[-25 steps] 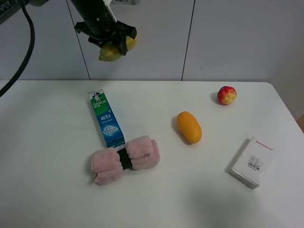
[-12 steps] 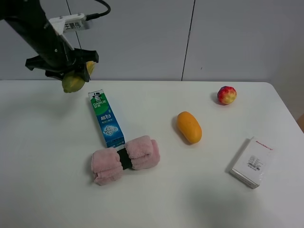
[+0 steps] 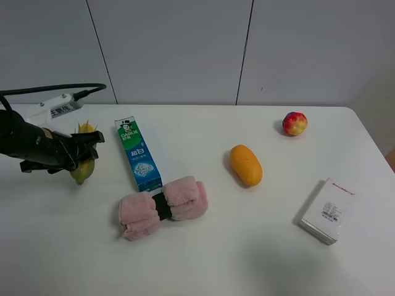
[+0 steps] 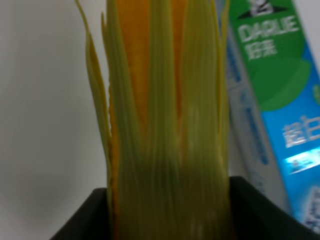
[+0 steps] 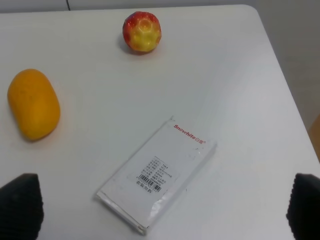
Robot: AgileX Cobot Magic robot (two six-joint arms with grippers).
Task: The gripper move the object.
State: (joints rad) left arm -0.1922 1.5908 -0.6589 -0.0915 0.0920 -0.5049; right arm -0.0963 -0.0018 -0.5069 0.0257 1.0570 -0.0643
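The corn cob's green end (image 3: 81, 175) hangs above the tabletop, so my left gripper stays closed on the corn cob for now, until the cob is lower.
My left gripper (image 3: 75, 153) is shut on the corn cob (image 3: 82, 170) at the left of the table, just left of the toothpaste box (image 3: 138, 155). The cob lies roughly level, low at the tabletop; I cannot tell whether it touches. Its yellow tip points to the back and its green end to the front. In the left wrist view the cob (image 4: 165, 115) fills the picture between dark fingers (image 4: 260, 210), with the toothpaste box (image 4: 272, 95) beside it. My right gripper (image 5: 162, 212) is open and empty, its fingertips (image 5: 20, 205) above the table near a white box (image 5: 157, 187).
A pink rolled towel (image 3: 163, 206) lies in front of the toothpaste box. An orange mango (image 3: 245, 164) is at the middle, a red apple (image 3: 294, 123) at the back right, and the white box (image 3: 328, 211) at the front right. A black cable (image 3: 43, 91) trails behind the left arm.
My left arm has swung from high at the back down and left to the table's left side, carrying the corn cob. The other objects have not moved.
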